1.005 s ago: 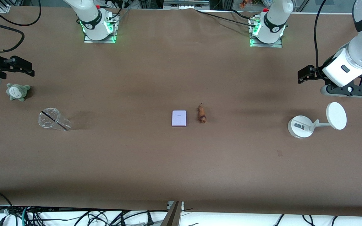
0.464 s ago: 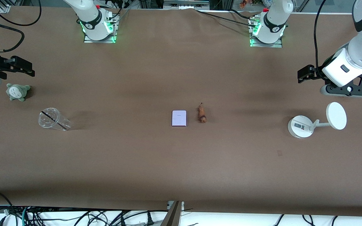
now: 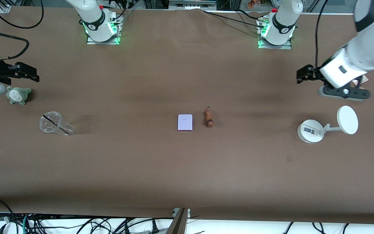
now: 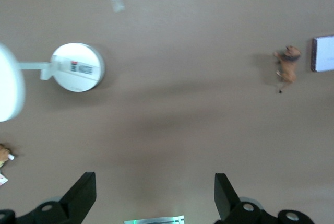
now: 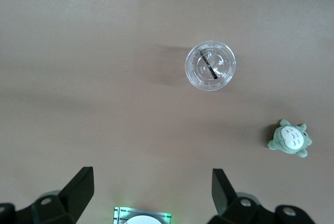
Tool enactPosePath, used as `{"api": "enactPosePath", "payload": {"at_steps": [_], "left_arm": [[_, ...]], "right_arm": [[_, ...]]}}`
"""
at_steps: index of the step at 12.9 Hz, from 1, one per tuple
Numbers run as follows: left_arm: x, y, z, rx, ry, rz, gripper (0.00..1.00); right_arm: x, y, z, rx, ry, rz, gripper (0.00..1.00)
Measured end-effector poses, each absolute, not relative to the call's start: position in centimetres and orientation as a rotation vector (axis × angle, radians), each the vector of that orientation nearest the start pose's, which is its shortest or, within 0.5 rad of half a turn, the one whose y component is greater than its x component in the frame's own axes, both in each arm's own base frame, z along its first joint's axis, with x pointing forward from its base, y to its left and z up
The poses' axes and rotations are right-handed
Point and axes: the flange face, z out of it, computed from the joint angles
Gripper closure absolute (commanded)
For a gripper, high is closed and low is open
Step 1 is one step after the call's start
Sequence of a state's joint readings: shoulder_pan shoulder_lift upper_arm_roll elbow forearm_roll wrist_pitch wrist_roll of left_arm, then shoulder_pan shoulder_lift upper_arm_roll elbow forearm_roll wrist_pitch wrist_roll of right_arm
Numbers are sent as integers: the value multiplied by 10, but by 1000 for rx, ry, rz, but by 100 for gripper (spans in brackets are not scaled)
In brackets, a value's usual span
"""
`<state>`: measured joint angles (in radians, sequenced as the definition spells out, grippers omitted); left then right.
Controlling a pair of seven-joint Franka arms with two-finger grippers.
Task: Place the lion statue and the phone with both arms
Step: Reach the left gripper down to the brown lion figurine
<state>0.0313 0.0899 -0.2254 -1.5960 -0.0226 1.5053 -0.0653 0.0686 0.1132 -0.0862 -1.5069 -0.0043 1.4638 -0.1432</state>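
Observation:
I need to grab the lion statue by its body behind the dark mane (image 3: 208, 116) (image 4: 288, 69) with my left gripper next, and then I need to place the statue.
The phone (image 3: 185, 122), a pale lilac slab, lies flat in the middle of the table. Beside it, toward the left arm's end, lies the small orange-brown lion statue (image 3: 208, 118). The left wrist view shows the lion statue (image 4: 287, 63) and an edge of the phone (image 4: 323, 53) well away from the fingers. My left gripper (image 3: 304, 75) hangs open and empty over bare table near the left arm's end; its own view shows the left gripper (image 4: 155, 182) with only tabletop between the jaws. At the right arm's end, my right gripper (image 3: 28, 73) (image 5: 151, 178) is open and empty over bare table.
A white round-based stand (image 3: 310, 130) with a disc (image 3: 347, 120) stands near the left gripper. A brown plush with a tag (image 3: 360, 81) peeks out under the left arm. A clear cup (image 3: 55, 123) and a grey-green plush (image 3: 18, 94) sit at the right arm's end.
The left arm has shifted slightly toward the middle of the table, uncovering just the tag of the brown plush. The right gripper has shifted slightly the same way inward. Phone and lion statue have not moved.

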Motion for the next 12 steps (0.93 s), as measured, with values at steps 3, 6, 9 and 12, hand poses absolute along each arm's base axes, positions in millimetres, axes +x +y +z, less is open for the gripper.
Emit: {"api": "enactPosePath", "payload": {"at_steps": [3, 6, 9, 12], "left_arm": [[564, -145, 527, -3150, 222, 363, 0], [587, -186, 476, -3200, 149, 328, 0], [603, -242, 415, -3259, 97, 271, 0], [604, -288, 358, -3308, 72, 175, 0]], "right_arm": [[576, -8, 580, -3127, -197, 249, 0], [576, -6, 581, -3127, -200, 248, 0], [576, -6, 581, -3127, -201, 247, 0], [576, -6, 581, -3127, -201, 246, 0]]}}
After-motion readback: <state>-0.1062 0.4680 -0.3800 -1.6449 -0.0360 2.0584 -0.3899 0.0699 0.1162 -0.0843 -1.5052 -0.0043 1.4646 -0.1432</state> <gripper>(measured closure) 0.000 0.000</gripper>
